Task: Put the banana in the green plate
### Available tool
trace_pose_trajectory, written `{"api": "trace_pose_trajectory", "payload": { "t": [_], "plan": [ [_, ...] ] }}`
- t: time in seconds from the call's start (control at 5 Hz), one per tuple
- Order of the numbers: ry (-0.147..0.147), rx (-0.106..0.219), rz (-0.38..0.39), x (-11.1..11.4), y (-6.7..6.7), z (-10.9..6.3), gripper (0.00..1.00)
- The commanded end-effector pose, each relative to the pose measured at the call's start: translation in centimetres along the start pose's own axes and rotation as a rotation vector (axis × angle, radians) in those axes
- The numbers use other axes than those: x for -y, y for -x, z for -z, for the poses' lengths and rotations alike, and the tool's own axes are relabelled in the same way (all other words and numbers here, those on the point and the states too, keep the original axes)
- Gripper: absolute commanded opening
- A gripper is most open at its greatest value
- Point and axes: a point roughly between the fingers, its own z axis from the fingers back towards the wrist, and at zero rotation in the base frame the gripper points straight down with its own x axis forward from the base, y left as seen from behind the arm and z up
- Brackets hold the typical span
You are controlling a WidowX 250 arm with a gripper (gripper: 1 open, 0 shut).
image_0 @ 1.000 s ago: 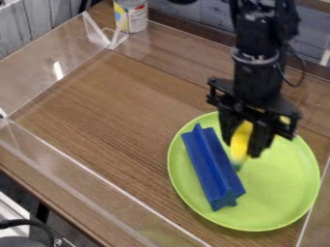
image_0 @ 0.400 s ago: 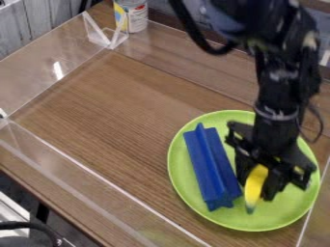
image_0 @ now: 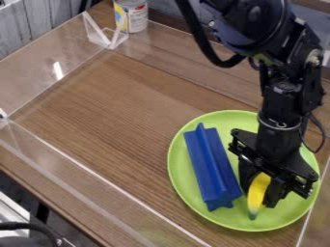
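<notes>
I should open my gripper now, because the lower end of the yellow banana is inside the rim of the green plate and the banana would rest there.
The small yellow banana [image_0: 257, 189] hangs between the black fingers of my gripper [image_0: 267, 183], which is shut on it and points straight down. It sits just above, or touching, the right half of the lime-green plate [image_0: 196, 137]; I cannot tell which. A long blue ridged block [image_0: 211, 166] lies on the plate's left half, just left of the gripper. The banana's upper part is hidden by the fingers.
A clear plastic wall [image_0: 52, 68] borders the wooden table on the left and back. A white and yellow can [image_0: 129, 13] stands at the back. The plate lies close to the table's front right edge.
The gripper has sunk with the banana and shifted toward the front right of the plate, coming down close to the plate's surface.
</notes>
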Motion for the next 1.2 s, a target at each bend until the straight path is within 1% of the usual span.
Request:
{"api": "trace_pose_trajectory", "payload": {
  "t": [0.0, 0.4, 0.6, 0.8, 1.0],
  "plan": [
    [0.007, 0.035, 0.014, 0.5, -0.5, -1.1, 0.0],
    [0.012, 0.039, 0.018, 0.6, -0.6, -1.6, 0.0],
    [0.016, 0.046, 0.022, 0.7, -0.6, -2.2, 0.0],
    [0.019, 0.049, 0.025, 0.7, -0.5, -2.8, 1.0],
    [0.022, 0.068, 0.03, 0.6, -0.3, -4.2, 1.0]
  ]
}}
